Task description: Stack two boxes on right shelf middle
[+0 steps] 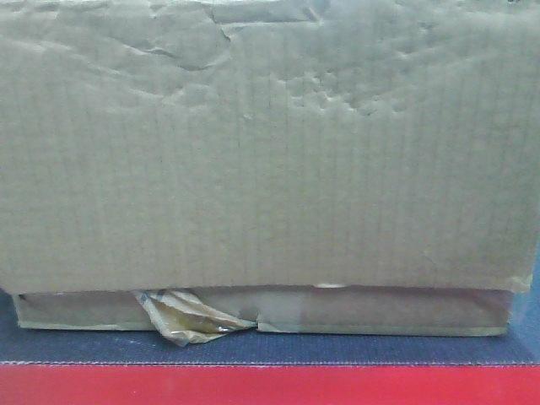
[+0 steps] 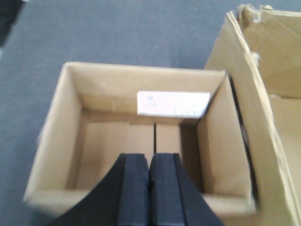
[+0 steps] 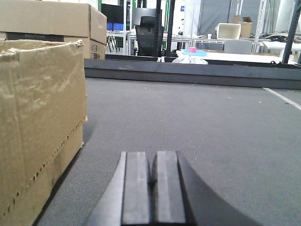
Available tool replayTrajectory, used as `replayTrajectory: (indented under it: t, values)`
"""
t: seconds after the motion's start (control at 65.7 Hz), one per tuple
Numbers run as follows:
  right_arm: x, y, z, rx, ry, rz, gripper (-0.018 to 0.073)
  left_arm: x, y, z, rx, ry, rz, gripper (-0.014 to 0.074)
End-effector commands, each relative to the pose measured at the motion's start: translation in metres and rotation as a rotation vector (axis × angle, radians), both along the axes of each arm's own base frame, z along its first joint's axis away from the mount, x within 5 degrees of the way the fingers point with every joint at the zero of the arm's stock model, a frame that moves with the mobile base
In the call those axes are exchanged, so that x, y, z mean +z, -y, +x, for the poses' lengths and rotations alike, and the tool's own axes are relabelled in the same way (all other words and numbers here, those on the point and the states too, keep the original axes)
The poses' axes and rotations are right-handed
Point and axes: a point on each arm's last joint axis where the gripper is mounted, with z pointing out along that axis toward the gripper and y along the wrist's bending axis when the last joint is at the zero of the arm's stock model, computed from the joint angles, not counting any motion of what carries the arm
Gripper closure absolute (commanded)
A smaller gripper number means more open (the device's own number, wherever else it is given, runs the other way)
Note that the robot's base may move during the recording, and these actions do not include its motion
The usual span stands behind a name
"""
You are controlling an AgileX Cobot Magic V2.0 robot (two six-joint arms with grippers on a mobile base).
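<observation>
My left gripper grabs the small open box by its side (image 2: 54, 127) opposite the larger torn box next, to stack it.
A dented brown cardboard box (image 1: 270, 152) fills the front view, with a wrinkly tuft of yellowish tape (image 1: 194, 319) at its bottom edge. In the left wrist view a smaller open box (image 2: 141, 136) with a white label (image 2: 173, 103) sits on grey carpet beside a larger torn box (image 2: 263, 94). My left gripper (image 2: 149, 157) is shut and empty, above the open box's near wall. My right gripper (image 3: 151, 155) is shut and empty, low over the carpet. A box (image 3: 40, 122) stands just to its left. The shelf is out of view.
Grey carpet (image 3: 197, 122) stretches ahead of the right gripper to a dark low rail (image 3: 188, 73). More cardboard boxes (image 3: 51, 23) are stacked at the back left. Desks and a chair (image 3: 149, 35) lie beyond. A red strip (image 1: 270, 384) runs along the bottom of the front view.
</observation>
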Motion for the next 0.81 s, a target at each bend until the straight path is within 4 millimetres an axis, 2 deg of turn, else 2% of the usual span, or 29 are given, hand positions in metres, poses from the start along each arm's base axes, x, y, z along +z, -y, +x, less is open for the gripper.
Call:
replayTrajectory:
  t: [0.0, 0.137, 0.289, 0.487, 0.639, 0.73, 0.791]
  values:
    - [0.002, 0.0, 0.0, 0.001, 0.026, -0.016, 0.0722, 0.001, 0.001, 0.026, -0.003, 0.008, -0.014, 0.0707]
    - [0.002, 0.0, 0.0, 0.001, 0.026, -0.016, 0.0722, -0.012, 0.001, 0.065, -0.002, -0.033, -0.011, 0.0707]
    - [0.002, 0.0, 0.0, 0.001, 0.026, -0.016, 0.0722, -0.021, -0.008, 0.083, 0.006, -0.191, -0.017, 0.0707]
    - [0.002, 0.0, 0.0, 0.001, 0.026, -0.016, 0.0722, -0.021, -0.039, 0.083, -0.079, -0.249, -0.039, 0.0707]
    - [0.002, 0.0, 0.0, 0.001, 0.026, -0.016, 0.0722, -0.022, -0.067, 0.078, -0.002, -0.255, -0.034, 0.0707]
    - [0.002, 0.0, 0.0, 0.001, 0.026, -0.016, 0.0722, -0.022, -0.074, 0.075, 0.019, -0.267, -0.033, 0.0701]
    - [0.002, 0.0, 0.0, 0.001, 0.026, -0.016, 0.0722, -0.023, -0.077, 0.075, 0.025, -0.279, -0.012, 0.0663]
